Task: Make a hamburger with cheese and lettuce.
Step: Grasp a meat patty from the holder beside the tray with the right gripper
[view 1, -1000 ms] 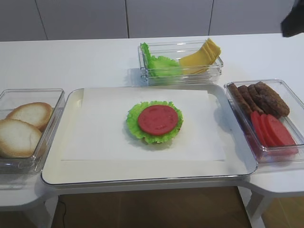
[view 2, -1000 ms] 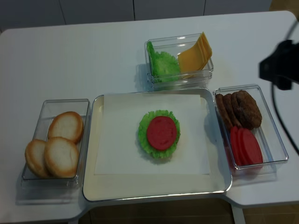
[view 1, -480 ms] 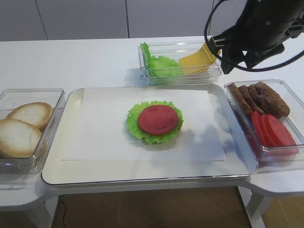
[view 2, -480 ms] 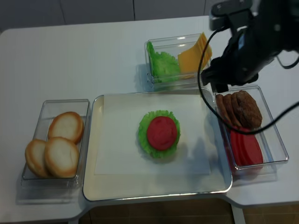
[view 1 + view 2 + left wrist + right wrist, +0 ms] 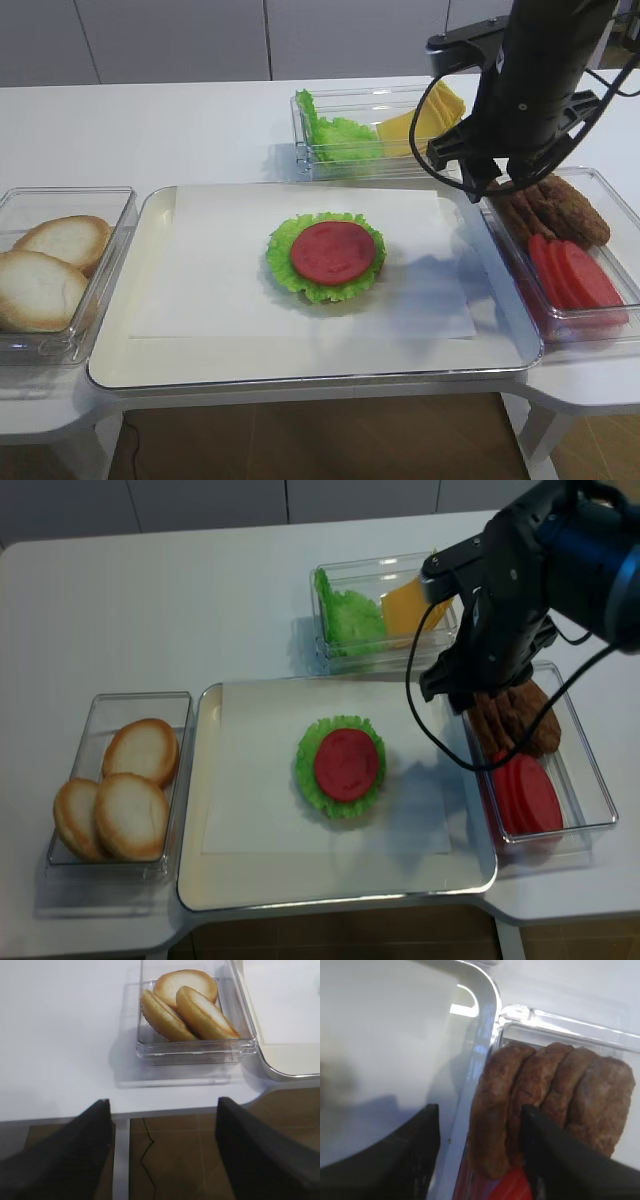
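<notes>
The right gripper grabs the outermost brown patty by its narrow upturned edge (image 5: 482,726) next, since the other patties lean packed against the outermost patty's inner side.
The hamburger (image 5: 325,255) (image 5: 345,765) is a frilly green leaf under a red tomato disc, lying mid-tray on white paper. Cheese (image 5: 420,118) (image 5: 405,605) and loose lettuce (image 5: 338,135) (image 5: 350,620) share a clear box at the back. My right gripper (image 5: 497,185) (image 5: 470,695) (image 5: 480,1115) is open low over the left end of the brown patties (image 5: 545,1085) (image 5: 555,205). Its jaws straddle the leftmost patty, and nothing is held. My left gripper (image 5: 162,1105) is open and empty off the table's front-left edge, out of both high views.
Red tomato slices (image 5: 572,275) (image 5: 525,792) lie in front of the patties in the right clear box (image 5: 612,190). Bun halves (image 5: 50,265) (image 5: 185,1002) fill the left box. The metal tray's rim (image 5: 300,378) (image 5: 487,1020) runs beneath my right gripper, between its fingers.
The right arm has come in from the upper right and dropped toward the left end of the patty box. Its jaws have stayed open. The food has not moved.
</notes>
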`<state>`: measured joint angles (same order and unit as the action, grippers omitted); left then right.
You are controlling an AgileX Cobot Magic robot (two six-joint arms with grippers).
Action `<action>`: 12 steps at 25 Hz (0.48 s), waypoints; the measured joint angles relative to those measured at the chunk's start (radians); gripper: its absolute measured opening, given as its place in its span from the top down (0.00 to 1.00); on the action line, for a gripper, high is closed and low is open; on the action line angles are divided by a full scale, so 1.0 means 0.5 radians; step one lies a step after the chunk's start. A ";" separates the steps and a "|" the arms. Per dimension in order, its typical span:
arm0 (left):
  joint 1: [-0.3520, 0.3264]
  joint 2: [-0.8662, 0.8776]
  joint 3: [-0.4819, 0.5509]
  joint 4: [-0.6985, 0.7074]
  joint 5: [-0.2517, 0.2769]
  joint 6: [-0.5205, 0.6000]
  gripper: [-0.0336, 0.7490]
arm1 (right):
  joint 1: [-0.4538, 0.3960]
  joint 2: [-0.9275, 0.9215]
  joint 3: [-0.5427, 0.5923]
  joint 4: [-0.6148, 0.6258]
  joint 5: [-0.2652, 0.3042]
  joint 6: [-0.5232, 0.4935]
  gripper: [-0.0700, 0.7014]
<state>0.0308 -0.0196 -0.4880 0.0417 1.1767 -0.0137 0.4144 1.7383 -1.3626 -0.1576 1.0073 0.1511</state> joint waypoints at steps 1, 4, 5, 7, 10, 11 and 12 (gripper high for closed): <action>0.000 0.000 0.000 0.000 0.000 0.000 0.35 | 0.003 0.008 0.000 -0.005 0.000 0.000 0.41; 0.000 0.000 0.000 0.000 0.000 0.000 0.35 | 0.003 0.039 0.000 -0.005 0.000 0.003 0.41; 0.000 0.000 0.000 0.000 0.000 0.000 0.35 | 0.003 0.055 0.000 -0.009 0.000 0.003 0.41; 0.000 0.000 0.000 0.000 0.000 0.000 0.35 | 0.003 0.081 0.000 -0.014 0.000 0.003 0.42; 0.000 0.000 0.000 0.000 0.000 0.000 0.35 | 0.003 0.085 -0.003 -0.018 0.000 0.005 0.45; 0.000 0.000 0.000 0.000 0.000 0.000 0.35 | 0.003 0.085 -0.003 -0.029 0.000 0.005 0.47; 0.000 0.000 0.000 0.000 0.000 0.000 0.35 | 0.003 0.085 -0.003 -0.034 0.000 0.005 0.49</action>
<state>0.0308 -0.0196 -0.4880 0.0417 1.1767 -0.0137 0.4160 1.7807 -1.3642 -0.1747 1.0073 0.1534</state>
